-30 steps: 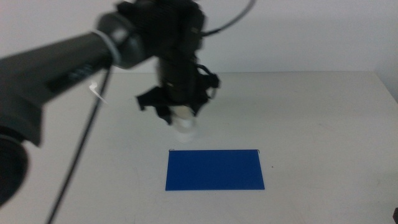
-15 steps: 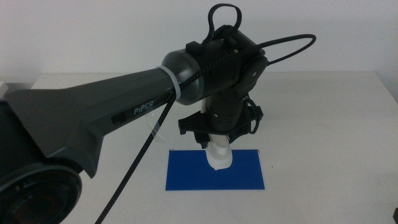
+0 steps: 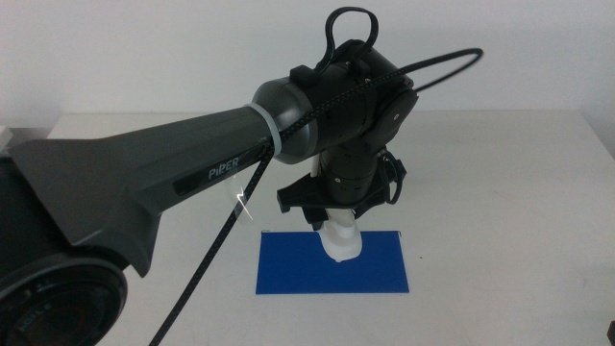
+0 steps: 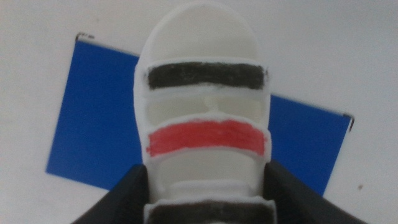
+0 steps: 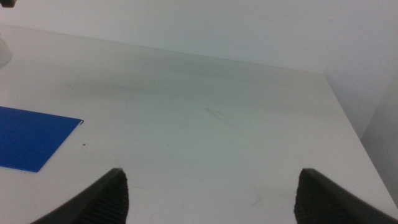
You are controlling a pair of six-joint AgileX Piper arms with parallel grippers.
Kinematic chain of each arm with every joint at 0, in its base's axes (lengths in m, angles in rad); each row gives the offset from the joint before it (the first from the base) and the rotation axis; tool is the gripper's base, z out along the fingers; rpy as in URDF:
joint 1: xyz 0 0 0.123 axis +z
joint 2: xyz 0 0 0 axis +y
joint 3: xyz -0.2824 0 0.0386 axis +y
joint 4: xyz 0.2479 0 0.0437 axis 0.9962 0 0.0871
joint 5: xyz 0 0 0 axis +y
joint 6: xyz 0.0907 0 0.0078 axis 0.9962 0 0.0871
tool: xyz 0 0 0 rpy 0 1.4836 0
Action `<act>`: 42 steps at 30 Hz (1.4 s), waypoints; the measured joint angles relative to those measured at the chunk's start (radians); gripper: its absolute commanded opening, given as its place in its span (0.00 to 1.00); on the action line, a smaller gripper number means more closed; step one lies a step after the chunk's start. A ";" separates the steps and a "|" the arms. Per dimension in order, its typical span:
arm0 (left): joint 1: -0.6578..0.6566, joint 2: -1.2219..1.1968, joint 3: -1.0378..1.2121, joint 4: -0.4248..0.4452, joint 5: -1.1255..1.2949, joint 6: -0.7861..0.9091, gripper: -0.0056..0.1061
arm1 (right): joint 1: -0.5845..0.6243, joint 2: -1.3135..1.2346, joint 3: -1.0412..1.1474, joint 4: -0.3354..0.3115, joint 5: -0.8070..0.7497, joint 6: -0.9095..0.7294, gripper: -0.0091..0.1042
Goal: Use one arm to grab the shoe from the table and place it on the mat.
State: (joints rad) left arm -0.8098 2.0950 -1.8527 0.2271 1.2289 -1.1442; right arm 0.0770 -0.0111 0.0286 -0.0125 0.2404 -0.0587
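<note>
The white shoe (image 3: 341,241) is still above the dark blue mat in the middle view, so I will bring it down before my left gripper lets go of it.
The dark grey arm with the white "PIPER" label comes in from the left in the middle view. Its left gripper (image 3: 338,219) is shut on the white shoe (image 3: 341,241) and holds it about level, toe to the back, over the dark blue mat (image 3: 288,270). The shoe's toe reaches past the mat's back edge, with the heel end over the mat. In the left wrist view the shoe (image 4: 202,112) shows black and red stripes between the two dark jaws, with the mat (image 4: 93,124) below it. The right gripper (image 5: 211,193) is open and empty over the white table (image 5: 205,118), out of the middle view.
The white table (image 3: 509,192) lies bare around the mat. A black cable (image 3: 207,264) hangs from the left arm across the table's left part. In the right wrist view a corner of the mat (image 5: 31,137) shows.
The left gripper carried the shoe from behind the mat to a spot over it, then sank slightly. The arm swung forward toward the camera.
</note>
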 measured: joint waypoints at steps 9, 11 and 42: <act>0.000 0.000 0.000 0.026 0.000 -0.501 0.07 | 0.000 0.000 0.000 0.000 0.000 0.000 0.77; 0.000 0.000 0.000 0.026 0.000 -0.616 0.07 | 0.000 0.000 0.000 0.000 0.000 0.000 0.77; 0.000 0.140 0.000 -0.057 -0.012 -0.951 0.04 | 0.000 0.000 0.000 0.000 0.000 0.000 0.77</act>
State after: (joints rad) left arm -0.8098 2.2354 -1.8527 0.1701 1.2174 -2.0953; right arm 0.0770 -0.0111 0.0286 -0.0125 0.2404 -0.0587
